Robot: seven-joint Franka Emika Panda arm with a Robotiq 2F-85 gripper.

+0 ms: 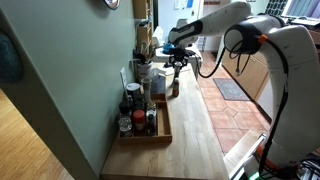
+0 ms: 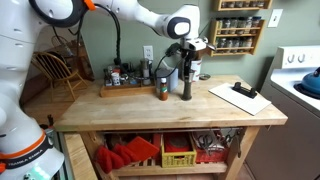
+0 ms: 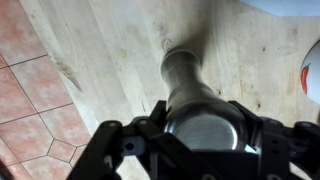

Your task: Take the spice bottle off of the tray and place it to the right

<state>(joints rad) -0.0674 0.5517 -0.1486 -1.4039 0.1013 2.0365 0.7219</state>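
The tall dark spice bottle point(image 2: 186, 85) is upright and its base is at the flat table, so the bottle would stay standing. It is time for my gripper to open.
My gripper point(image 2: 186, 62) hangs over the wooden table to the right of the long brown tray point(image 2: 108, 90). Its fingers close on the top of a tall dark spice bottle point(image 2: 186, 85) with a silver cap point(image 3: 203, 128). The bottle stands upright with its base on or just above the tabletop. A short spice jar point(image 2: 163, 90) stands just to its left, off the tray's end. In an exterior view the tray point(image 1: 163, 128) holds several bottles and jars along the wall, with the gripper point(image 1: 178, 62) beyond its far end.
A white board with a black object on it point(image 2: 240, 95) lies on the table's right part. A wall rack of spice jars point(image 2: 240, 25) hangs behind. A stove point(image 2: 300, 85) stands at the right. Containers point(image 1: 145, 70) crowd the wall beyond the tray.
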